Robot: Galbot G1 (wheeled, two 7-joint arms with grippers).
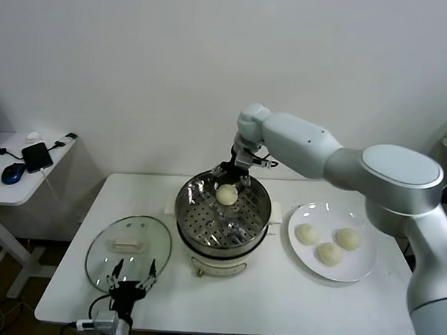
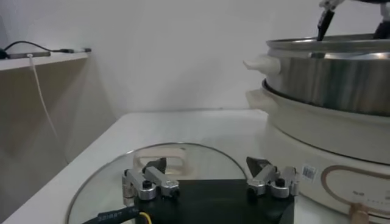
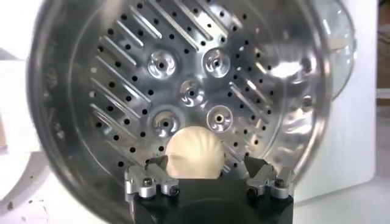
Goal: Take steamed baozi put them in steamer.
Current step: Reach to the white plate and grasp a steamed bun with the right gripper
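Note:
I should use my right gripper next to grab a baozi from the white plate (image 1: pixel 317 215) by the baozi's rounded sides. The baozi will go to fill the steamer.
The steamer (image 1: pixel 260 213) stands mid-table, a shiny steel pot with a perforated tray (image 3: pixel 183 61) on a cream base (image 2: pixel 317 146). One baozi (image 1: pixel 226 195) lies on the tray at the far side. My right gripper (image 1: pixel 234 173) hangs just above it, open. In the right wrist view the bun (image 3: pixel 195 152) sits between the spread fingers (image 3: pixel 156 165), with a gap on one side. Three more baozi (image 1: pixel 329 253) lie on a white plate (image 1: pixel 317 215) right of the steamer. My left gripper (image 1: pixel 132 272) is open and empty, parked over the glass lid (image 1: pixel 103 255).
The glass lid (image 2: pixel 201 155) with its cream handle (image 1: pixel 125 245) lies flat left of the steamer. A side table (image 1: pixel 32 179) at far left holds a phone and a mouse. The white table's front edge runs just below the lid and plate.

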